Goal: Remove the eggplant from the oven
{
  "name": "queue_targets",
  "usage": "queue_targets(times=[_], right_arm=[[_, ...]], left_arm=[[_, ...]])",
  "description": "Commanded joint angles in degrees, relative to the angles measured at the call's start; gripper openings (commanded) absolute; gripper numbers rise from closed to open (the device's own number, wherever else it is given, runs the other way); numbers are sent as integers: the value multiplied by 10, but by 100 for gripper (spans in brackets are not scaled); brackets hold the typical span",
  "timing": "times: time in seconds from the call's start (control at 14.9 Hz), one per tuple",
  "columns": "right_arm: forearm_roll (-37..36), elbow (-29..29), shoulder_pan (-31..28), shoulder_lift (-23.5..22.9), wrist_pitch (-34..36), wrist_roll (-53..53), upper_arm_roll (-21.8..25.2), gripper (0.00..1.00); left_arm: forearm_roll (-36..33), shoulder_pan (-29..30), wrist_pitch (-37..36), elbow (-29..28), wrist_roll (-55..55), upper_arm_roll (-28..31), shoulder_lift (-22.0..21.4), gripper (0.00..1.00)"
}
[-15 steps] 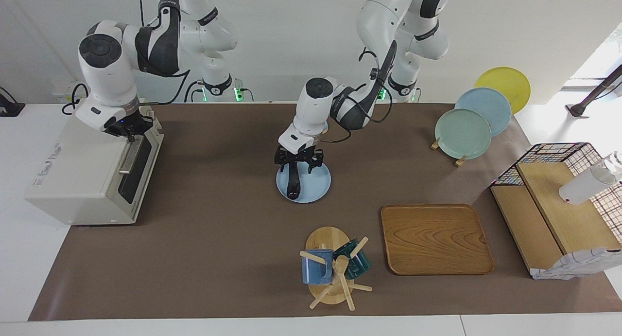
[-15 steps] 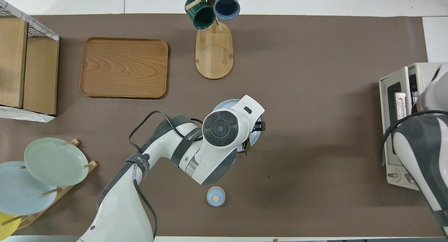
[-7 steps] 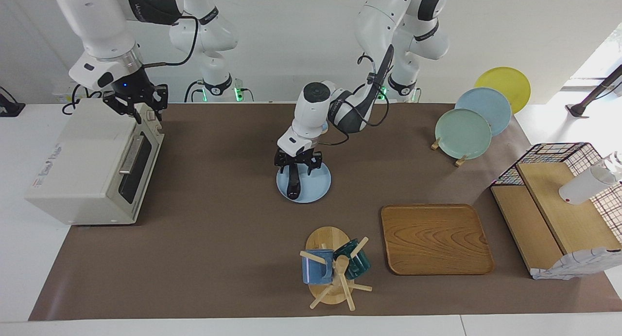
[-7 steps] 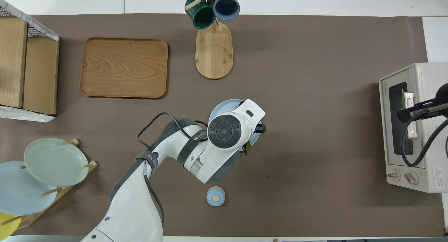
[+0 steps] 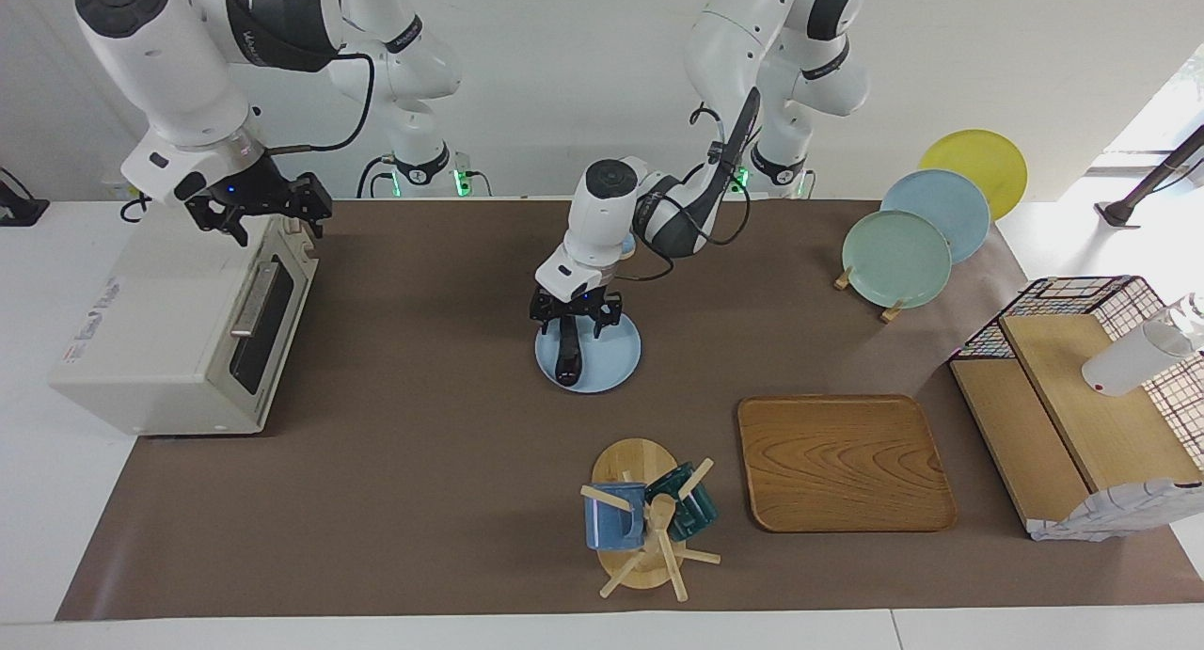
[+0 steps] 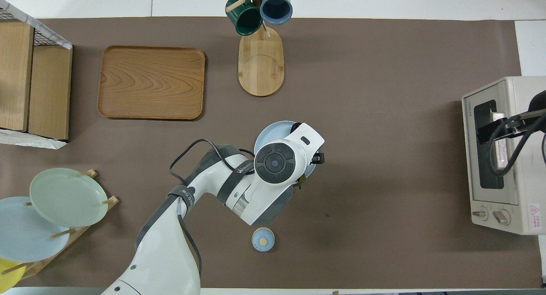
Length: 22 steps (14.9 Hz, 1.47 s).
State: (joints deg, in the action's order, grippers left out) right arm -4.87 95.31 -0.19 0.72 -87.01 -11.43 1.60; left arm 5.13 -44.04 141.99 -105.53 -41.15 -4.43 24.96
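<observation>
The robot's left gripper will next grab the eggplant by its dark purple body, so that it can take the eggplant off the blue plate (image 6: 266, 137).
The dark purple eggplant (image 5: 566, 354) lies on a small blue plate (image 5: 613, 354) in the middle of the table, out of the oven. My left gripper (image 5: 574, 319) hangs open just over the eggplant's end nearer the robots, its fingers either side of it. In the overhead view the left wrist hides most of the eggplant (image 6: 294, 126) and the plate (image 6: 266, 137). The cream oven (image 5: 160, 330) stands at the right arm's end with its dark door shut; it also shows in the overhead view (image 6: 512, 158). My right gripper (image 5: 256, 208) is open above the oven's top front edge.
A mug rack (image 5: 644, 518) with two mugs and a wooden tray (image 5: 842, 462) lie farther from the robots. A plate rack (image 5: 908, 241) and a wire basket with wooden shelves (image 5: 1082, 415) stand at the left arm's end. A small blue knob lid (image 6: 263, 239) sits nearer the robots than the plate.
My right gripper has risen from the oven door's top edge to above the oven. My left gripper has lowered slightly toward the eggplant, which stays on the plate.
</observation>
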Motion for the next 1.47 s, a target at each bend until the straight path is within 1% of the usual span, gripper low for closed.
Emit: queue_targets(times=[0.0, 0.13, 0.27, 0.47, 0.67, 0.87, 1.0, 1.07, 1.41], right_arm=[[17, 0, -5, 6, 3, 11, -2, 100], [18, 1, -7, 10, 7, 6, -4, 100], [18, 0, -1, 15, 4, 8, -4, 100], [18, 0, -1, 15, 5, 8, -5, 100], [18, 0, -7, 15, 5, 8, -4, 100], [18, 0, -5, 15, 5, 8, -4, 100], [18, 0, -5, 15, 5, 8, -4, 100], [18, 0, -6, 15, 5, 8, -4, 100], [18, 0, -6, 15, 5, 8, -4, 100]], left_arm=[[-14, -9, 16, -14, -12, 9, -3, 100], [-14, -9, 16, -18, -13, 10, -4, 98], [-14, -9, 16, -20, -13, 10, -4, 93], [-14, -8, 16, -22, -13, 10, -5, 79], [-14, -3, 9, -17, -12, 11, -5, 69], [-14, -3, -1, -12, -10, 17, -7, 48], [-14, -1, -7, -11, -9, 18, -11, 37], [-14, 0, -11, -11, -8, 20, -16, 33], [-14, 7, -40, -9, -7, 26, -39, 0]])
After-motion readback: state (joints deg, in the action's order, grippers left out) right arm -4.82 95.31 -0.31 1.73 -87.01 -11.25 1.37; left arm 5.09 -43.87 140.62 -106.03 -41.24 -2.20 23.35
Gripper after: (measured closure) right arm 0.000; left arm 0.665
